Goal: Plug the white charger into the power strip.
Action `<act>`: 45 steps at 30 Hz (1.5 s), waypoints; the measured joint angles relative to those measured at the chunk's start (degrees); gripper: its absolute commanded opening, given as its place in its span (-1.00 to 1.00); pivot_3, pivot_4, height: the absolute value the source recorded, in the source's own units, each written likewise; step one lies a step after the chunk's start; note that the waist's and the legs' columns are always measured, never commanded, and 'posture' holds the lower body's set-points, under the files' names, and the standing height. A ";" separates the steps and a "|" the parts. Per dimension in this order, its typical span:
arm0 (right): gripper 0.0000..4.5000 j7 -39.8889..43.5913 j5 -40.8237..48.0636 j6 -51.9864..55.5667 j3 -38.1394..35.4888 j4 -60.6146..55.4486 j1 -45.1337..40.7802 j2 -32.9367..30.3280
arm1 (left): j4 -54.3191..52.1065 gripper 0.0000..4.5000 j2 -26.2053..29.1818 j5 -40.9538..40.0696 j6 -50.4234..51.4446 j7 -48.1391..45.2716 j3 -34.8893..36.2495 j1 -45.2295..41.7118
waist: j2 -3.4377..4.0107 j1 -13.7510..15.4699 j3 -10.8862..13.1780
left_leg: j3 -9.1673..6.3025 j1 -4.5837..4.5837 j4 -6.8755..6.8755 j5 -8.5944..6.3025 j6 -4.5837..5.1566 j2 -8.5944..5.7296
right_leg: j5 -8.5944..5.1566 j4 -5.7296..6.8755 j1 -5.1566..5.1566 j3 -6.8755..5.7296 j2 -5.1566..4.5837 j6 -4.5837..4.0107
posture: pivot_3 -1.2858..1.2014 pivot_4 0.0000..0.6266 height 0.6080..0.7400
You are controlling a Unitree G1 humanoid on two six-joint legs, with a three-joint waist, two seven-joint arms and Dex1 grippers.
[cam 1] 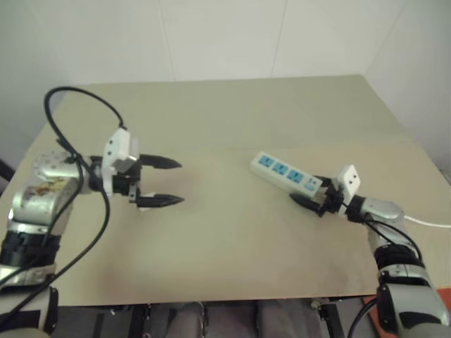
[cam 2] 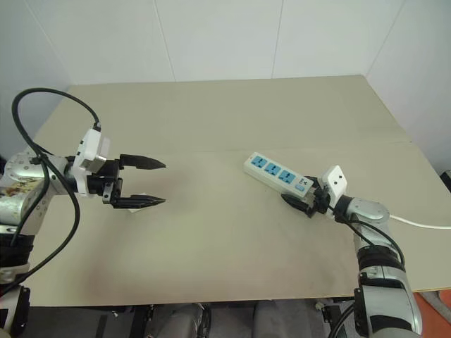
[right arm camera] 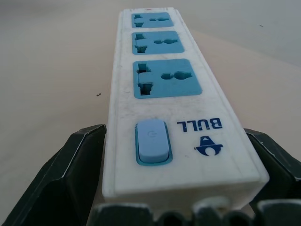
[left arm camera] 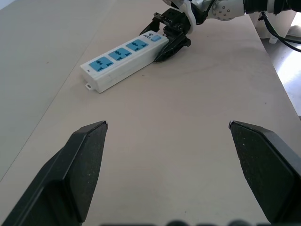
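I should grab the power strip's switch end (cam 1: 309,184) next with my right gripper. That will hold the power strip (cam 1: 285,172) steady for plugging in the charger.
The power strip (cam 1: 285,172) lies slanted on the tan table (cam 1: 232,120), right of the middle, with three blue socket faces up and a blue switch (right arm camera: 151,141) at its near end. My right gripper (cam 1: 310,191) is open and straddles that switch end, one black finger along each long side. My left gripper (cam 1: 180,182) hovers open over the table's left part, pointing toward the strip with nothing between its fingers (left arm camera: 84,155). A small white bit (cam 1: 141,210) shows under its nearer finger; I cannot tell whether it is the white charger.
The strip's thin white cord (cam 1: 430,223) runs off the table's right edge. A black cable (cam 1: 84,95) loops above my left arm. A white wall (cam 1: 225,35) stands behind the table's far edge.
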 measured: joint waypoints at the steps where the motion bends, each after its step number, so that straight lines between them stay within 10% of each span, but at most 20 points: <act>1: 0.99 0.02 0.26 -0.12 -0.09 0.27 -0.11 0.18 | -0.05 1.00 0.01 0.00 0.00 0.00 0.19 0.00 | 0.00 -0.05 0.00 | 0.00 0.01 0.00 0.00 0.00 0.00 | 0.00 0.01 0.00 0.00 0.00 0.00 | 0.03 -0.52 1.00; 8: 0.52 0.19 1.46 -1.96 -0.74 1.64 -0.27 1.14 | -0.34 1.00 0.62 -0.02 0.17 -0.29 0.56 0.07 | 0.00 -0.48 0.00 | -0.02 0.00 0.00 0.00 0.00 0.00 | 0.00 0.02 0.00 0.01 0.00 0.00 | 0.03 -0.52 1.00; 45: 0.53 12.69 3.15 7.60 12.54 -28.92 8.38 1.55 | 3.25 1.00 7.87 -0.19 1.92 -3.76 5.65 0.78 | 0.00 -1.07 0.00 | -0.19 -0.55 0.16 0.01 -0.02 0.00 | 0.00 0.38 -0.80 0.17 0.01 0.00 | 0.03 -0.52 1.00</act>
